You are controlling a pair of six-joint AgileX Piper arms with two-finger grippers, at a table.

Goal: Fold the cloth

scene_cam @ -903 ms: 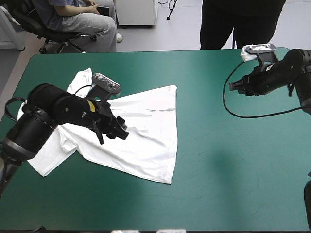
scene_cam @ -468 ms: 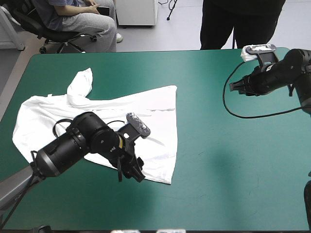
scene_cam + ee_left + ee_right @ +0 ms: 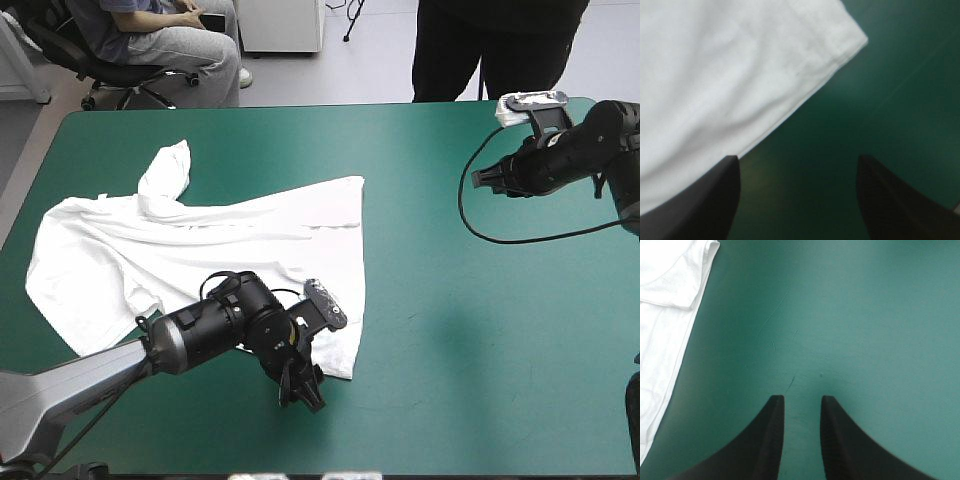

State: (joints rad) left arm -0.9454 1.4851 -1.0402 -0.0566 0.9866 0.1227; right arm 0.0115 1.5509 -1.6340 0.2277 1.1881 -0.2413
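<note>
My right gripper picks up the white T-shirt (image 3: 200,240) by its hem corner (image 3: 357,184) next, to stretch the shirt out for folding.
The white T-shirt (image 3: 200,240) lies spread and wrinkled on the left half of the table, one sleeve bunched toward the far left. My left gripper (image 3: 305,390) hovers at the shirt's near right corner, close to the table's front edge. In the left wrist view that gripper (image 3: 797,160) is open. The hem corner of the T-shirt (image 3: 740,65) lies just ahead of it, with nothing between the fingers. My right gripper (image 3: 478,180) hangs over the far right of the table. In its own view the right gripper (image 3: 800,399) is narrowly open over bare cover, with the T-shirt (image 3: 665,315) off to one side.
The teal-green cover (image 3: 480,330) stretches wide between the shirt and the right arm. The table's front edge (image 3: 400,472) runs close behind the left gripper.
My left arm has swept from over the shirt's middle to its near right corner, uncovering the shirt's left part. The right arm has not moved.
</note>
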